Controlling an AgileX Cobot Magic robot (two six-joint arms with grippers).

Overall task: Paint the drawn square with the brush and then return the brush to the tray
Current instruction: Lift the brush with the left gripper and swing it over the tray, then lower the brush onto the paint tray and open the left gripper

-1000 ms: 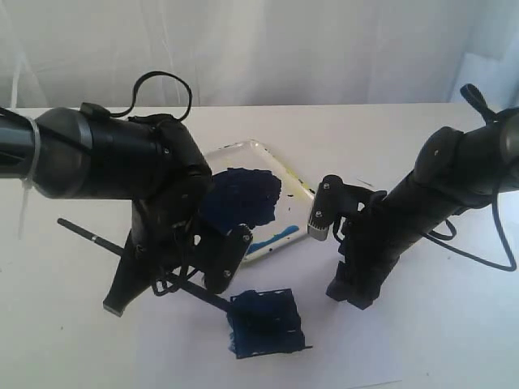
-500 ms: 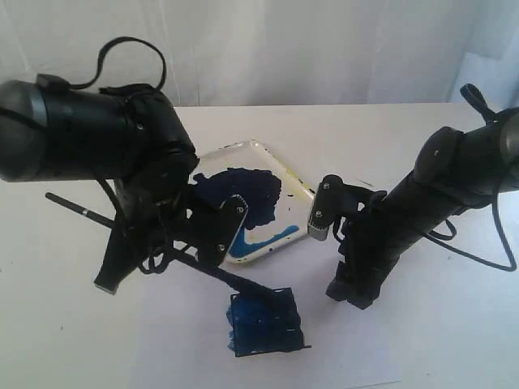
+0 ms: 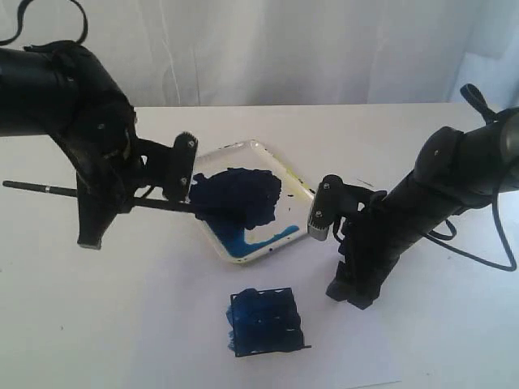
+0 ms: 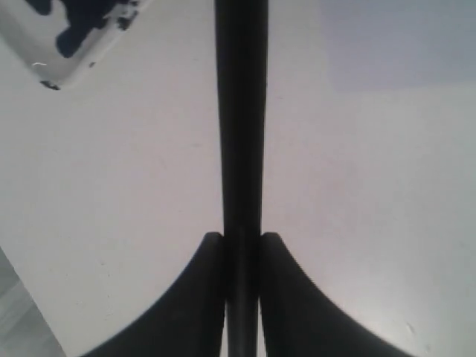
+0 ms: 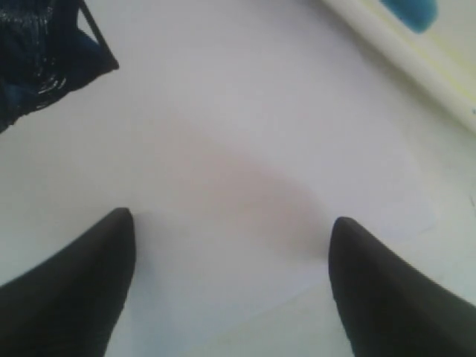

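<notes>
The left gripper should stay closed on the black brush and first move it about 14 cm across, toward the white tray, and about 7 cm down before letting go, as the brush is hanging beside the tray's corner.
My left gripper (image 3: 92,232) (image 4: 242,238) is shut on the brush (image 3: 49,190) (image 4: 241,111), a long black stick held level above the table. Its dark tip reaches over the dark blue blotch in the white tray (image 3: 261,148). I cannot tell whether the tip touches the blotch. A corner of the tray (image 4: 71,44) shows in the left wrist view. The drawn square (image 3: 266,322) (image 5: 33,56), smeared dark blue, lies in front of the tray. My right gripper (image 3: 350,293) (image 5: 232,222) hangs open just above the paper, to the right of the square, with nothing between its fingers.
The square is drawn on a white paper sheet (image 3: 340,356) (image 5: 260,149) lying on the white table. The tray's rim (image 5: 416,59), with a light blue smear, lies close to my right gripper. A white curtain hangs behind the table.
My left arm has risen and swung back to the left, carrying the brush tip off the square and over the tray's blotch. The right arm has not moved.
</notes>
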